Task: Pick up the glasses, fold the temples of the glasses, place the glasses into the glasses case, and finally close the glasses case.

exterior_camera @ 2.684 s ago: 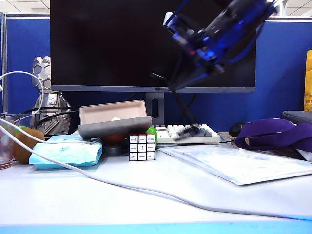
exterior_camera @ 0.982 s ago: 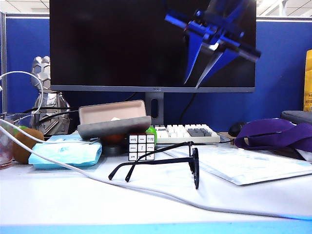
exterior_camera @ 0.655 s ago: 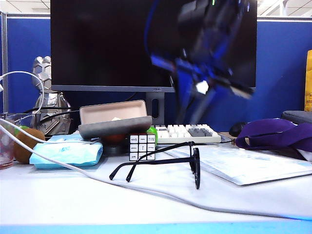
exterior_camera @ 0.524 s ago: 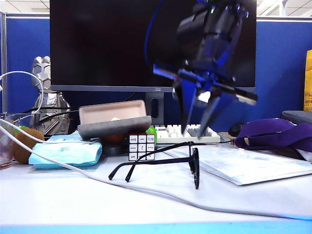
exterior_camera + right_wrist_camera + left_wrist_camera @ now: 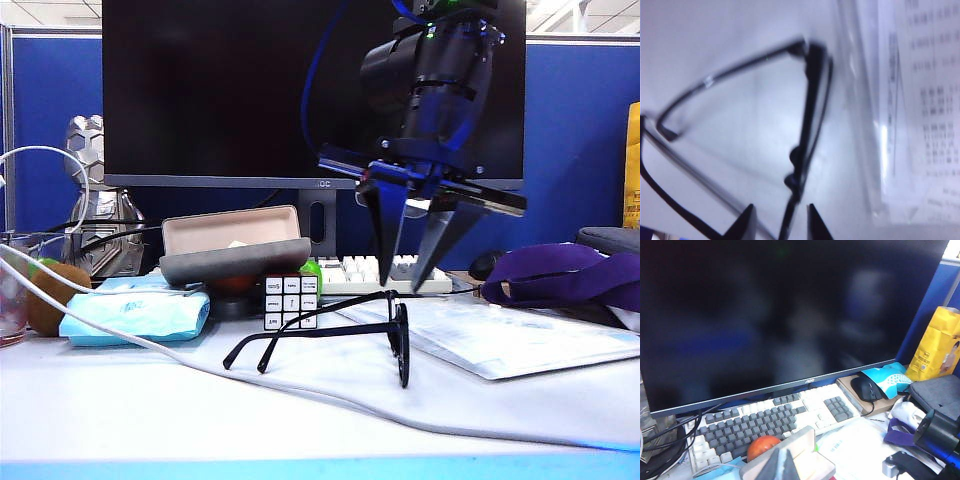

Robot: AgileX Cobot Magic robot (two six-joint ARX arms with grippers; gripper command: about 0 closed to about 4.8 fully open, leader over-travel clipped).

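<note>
Next, my right gripper reaches the glasses and grabs them by their front frame [image 5: 402,345] [image 5: 807,110], which leaves both temples free to fold.
The glasses [image 5: 401,345] stand on the white table, front frame to the right. Both temples [image 5: 300,335] are unfolded and reach left toward the puzzle cube. My right gripper [image 5: 401,282] hangs open just above the front frame, fingers pointing down. In the right wrist view the frame [image 5: 807,100] runs between the two dark fingertips of the right gripper [image 5: 780,220], and I see no contact. The glasses case [image 5: 235,250] lies open at the back left, beige lining up. My left gripper [image 5: 782,466] is shut and empty, hovering over the glasses case [image 5: 807,447]; the exterior view does not show it.
A puzzle cube [image 5: 291,302] stands by the case, a light-blue tissue pack [image 5: 135,312] to its left. A white cable [image 5: 300,390] crosses the table in front. Papers [image 5: 500,335], a keyboard [image 5: 350,272] and purple cloth [image 5: 565,275] lie right and behind. An orange-red fruit [image 5: 762,446] sits behind the case.
The right gripper has come down from in front of the monitor to just above the glasses, and has opened. The glasses have come to stand on the table in the last three seconds. The left gripper has not moved.
</note>
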